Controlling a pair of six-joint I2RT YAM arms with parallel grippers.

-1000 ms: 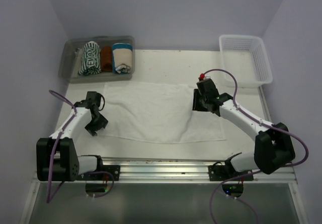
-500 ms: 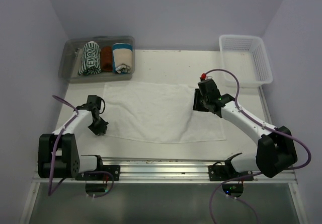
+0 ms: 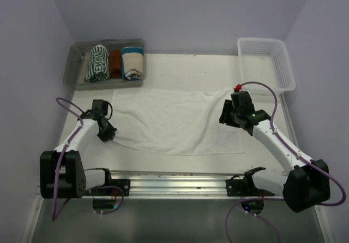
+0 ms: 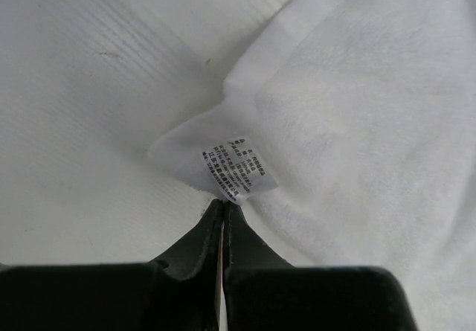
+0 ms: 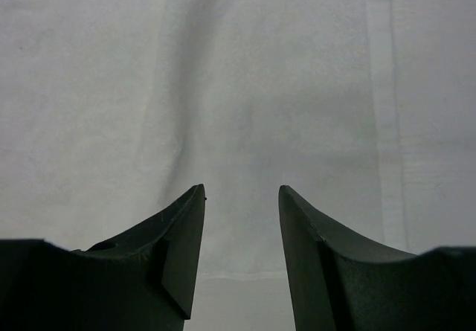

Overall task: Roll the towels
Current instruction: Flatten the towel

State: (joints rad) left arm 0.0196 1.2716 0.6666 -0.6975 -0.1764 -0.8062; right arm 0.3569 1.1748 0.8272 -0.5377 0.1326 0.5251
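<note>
The towel's near corner (image 3: 243,152) is opposite the left gripper's corner, and my right gripper should grab it next. Then the towel can be spread and folded for rolling.
A white towel (image 3: 174,120) lies spread flat across the middle of the table, lightly rumpled near its far right corner. My left gripper (image 3: 107,134) sits at the towel's near left corner. In the left wrist view its jaws (image 4: 224,203) are pressed together on that corner of the towel (image 4: 357,123), just below the printed care label (image 4: 236,169), and the corner is pulled up off the table. My right gripper (image 3: 226,116) hovers over the towel's right side. Its fingers (image 5: 242,193) stand open with only flat towel (image 5: 260,85) under the gap.
A clear bin (image 3: 76,73) at the back left holds three rolled towels: green striped, brown, and cream with blue. A white slatted basket (image 3: 283,71) stands at the back right. The metal rail (image 3: 174,180) with both arm bases runs along the near edge.
My left gripper closed on the towel's near left corner. My right arm shifted to the right, toward the towel's right edge, and its jaws widened a little.
</note>
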